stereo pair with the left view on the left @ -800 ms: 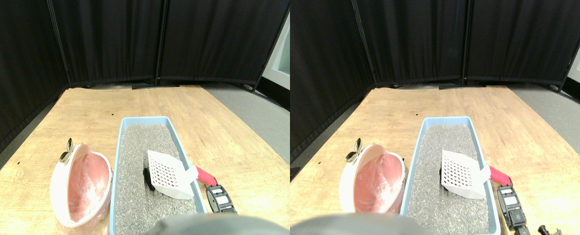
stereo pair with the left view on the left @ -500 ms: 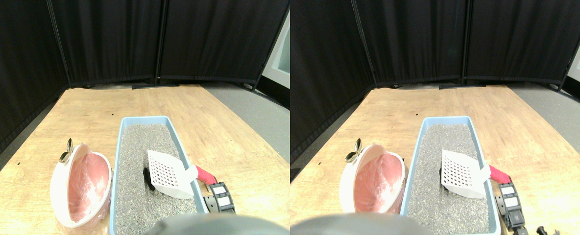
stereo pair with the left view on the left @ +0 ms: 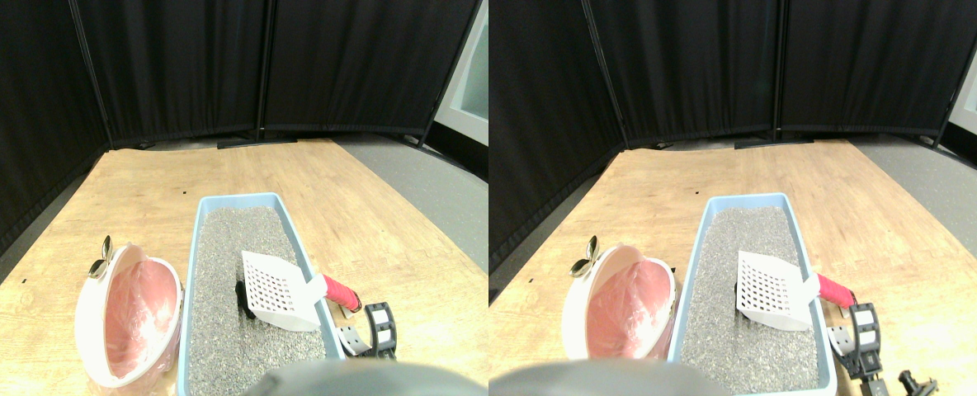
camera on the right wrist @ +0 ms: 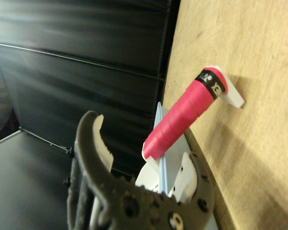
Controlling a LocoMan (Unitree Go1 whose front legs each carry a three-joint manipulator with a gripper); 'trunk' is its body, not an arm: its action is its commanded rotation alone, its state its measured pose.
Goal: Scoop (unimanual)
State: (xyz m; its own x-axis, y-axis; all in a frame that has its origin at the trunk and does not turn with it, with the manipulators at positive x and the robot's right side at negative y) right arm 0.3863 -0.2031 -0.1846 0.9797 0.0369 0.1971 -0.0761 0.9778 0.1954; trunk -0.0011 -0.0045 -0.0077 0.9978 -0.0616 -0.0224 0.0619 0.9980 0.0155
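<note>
To scoop the dark lump (stereo pair with the left view on the left: 243,299) from the litter, my right gripper will next grab the scoop by its pink wrapped handle (stereo pair with the left view on the left: 340,293).
A white slotted scoop (stereo pair with the left view on the left: 274,290) lies in the blue litter box (stereo pair with the left view on the left: 194,272). Its head rests on the grey litter and its pink wrapped handle (stereo pair with the left view on the left: 340,293) sticks out over the right rim. A small dark lump (stereo pair with the left view on the left: 243,299) sits in the litter at the scoop's left edge. My right gripper (stereo pair with the left view on the left: 362,323) is on the wooden floor just outside the box, close in front of the handle's end. It is open. In the wrist view the pink handle (camera on the right wrist: 182,120) points away between the spread jaws of the gripper (camera on the right wrist: 144,139), and they do not hold it.
A white bin with a pink liner (stereo pair with the left view on the left: 125,322) lies tipped to the left of the box, with a metal clip (stereo pair with the left view on the left: 101,260) on its rim. Black curtain panels (stereo pair with the left view on the left: 208,66) close off the back. Wooden floor (stereo pair with the left view on the left: 373,214) spreads to the right of the box.
The camera has shifted a little. My right gripper has turned and come closer to the end of the pink handle, with its spread jaws now showing. The scoop has not moved.
</note>
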